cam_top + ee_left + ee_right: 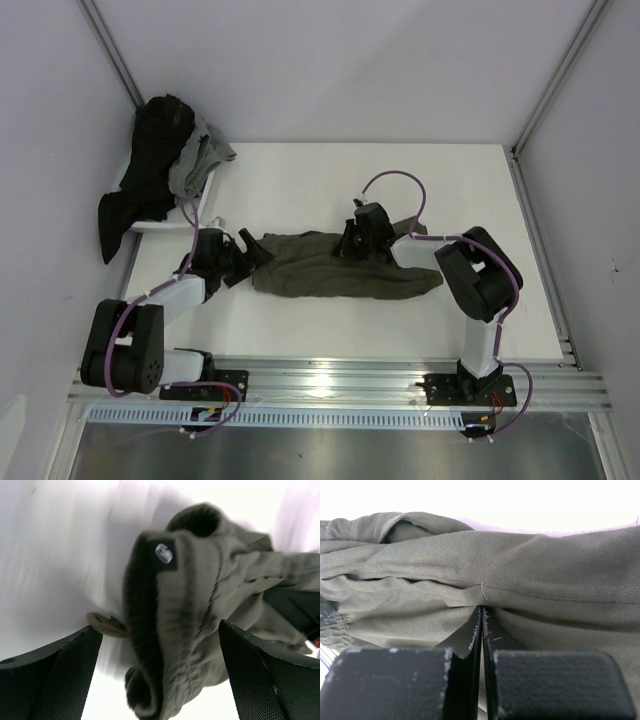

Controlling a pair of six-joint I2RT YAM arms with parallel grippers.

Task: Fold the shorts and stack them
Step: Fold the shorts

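Note:
Next, my left gripper grabs the shorts (335,268) by the bunched elastic waistband, to fold that end of the shorts over the rest.
The olive-green shorts (335,268) lie crumpled across the middle of the white table. My left gripper (250,252) is open at their left end. In the left wrist view the bunched elastic waistband (185,610) hangs between my two spread fingers (50,680) without being pinched, and a loop of drawstring (102,625) sticks out on the left. My right gripper (352,240) sits on the shorts' far edge. In the right wrist view its jaws stand almost closed, pinching a fold of the olive fabric (481,597).
A pile of dark and grey clothes (165,165) sits on a white raised stand (160,226) at the table's far left corner. Grey walls and metal rails enclose the table. An aluminium rail (340,380) runs along the near edge.

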